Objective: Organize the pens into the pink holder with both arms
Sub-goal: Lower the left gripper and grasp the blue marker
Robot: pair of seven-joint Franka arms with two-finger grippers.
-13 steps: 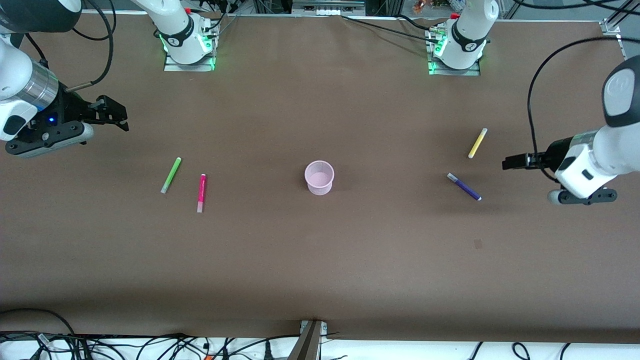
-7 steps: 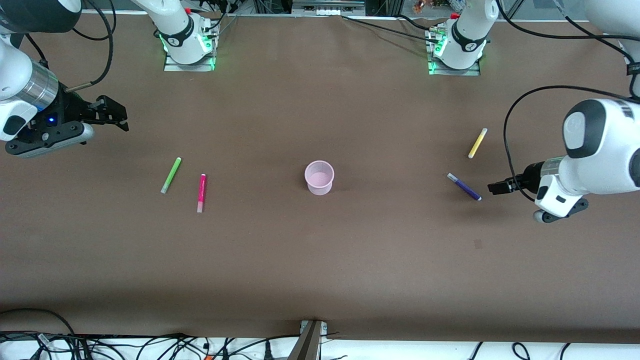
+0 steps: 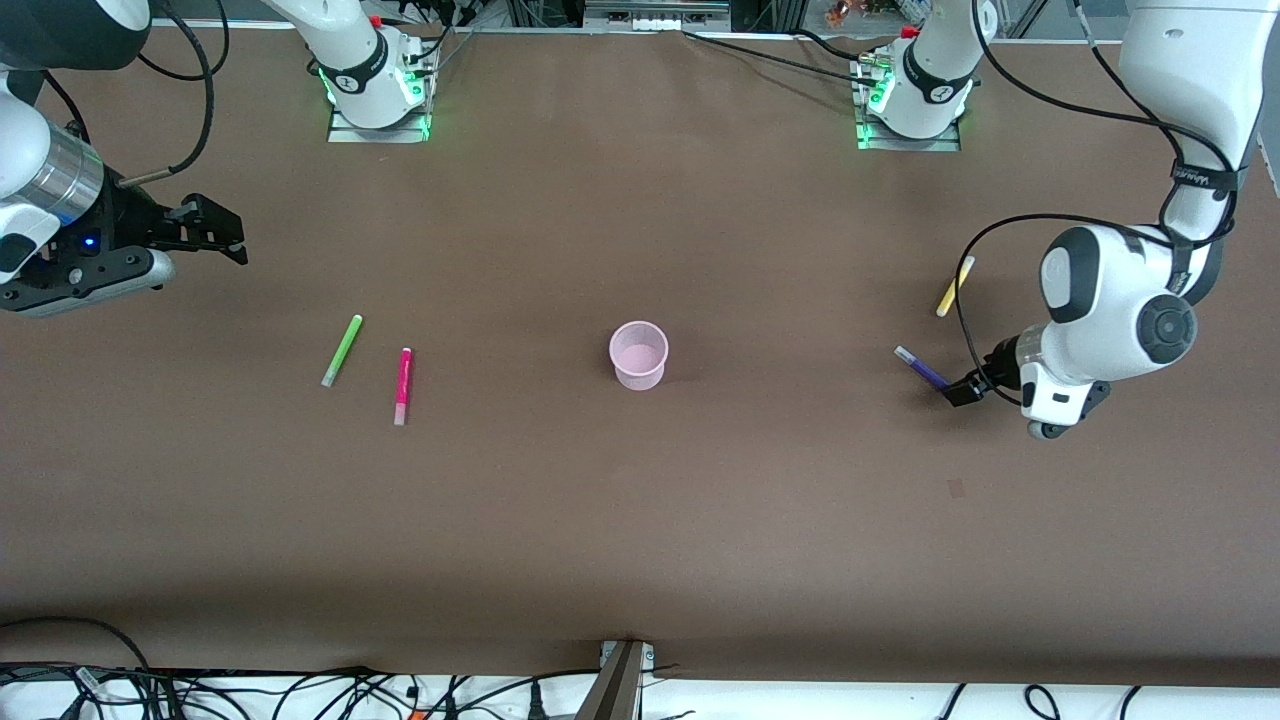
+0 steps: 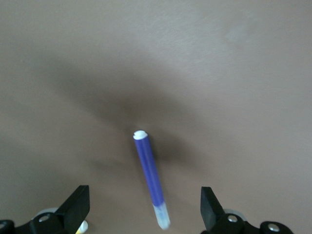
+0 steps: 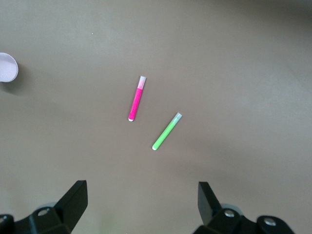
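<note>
My left gripper grabs the pen by its body [image 3: 927, 373] next, to organize the dark purple pen into the pink holder [image 3: 638, 354].
The pink holder [image 3: 638, 354] stands upright mid-table. The dark purple pen [image 3: 924, 368] lies toward the left arm's end; my left gripper [image 3: 962, 392] hangs open just over its end, and in the left wrist view the pen [image 4: 150, 176] lies between the spread fingers [image 4: 75, 208]. The yellow pen [image 3: 953, 287] lies farther from the front camera, partly crossed by a cable. The light green pen [image 3: 342, 350] and magenta-pink pen [image 3: 402, 385] lie toward the right arm's end, also in the right wrist view [image 5: 165, 131] [image 5: 136, 99]. My right gripper [image 3: 218, 233] is open, empty, in the air.
Brown table [image 3: 640, 520]. Black cables [image 3: 1010, 240] loop off the left arm over the yellow pen's area. The arm bases [image 3: 375, 90] stand at the table's edge farthest from the front camera. The holder's rim also shows in the right wrist view [image 5: 7, 67].
My left arm has swung in toward the dark purple pen and lowered until its open gripper is over the pen's end. The right gripper has shifted slightly. The pens and holder have not moved.
</note>
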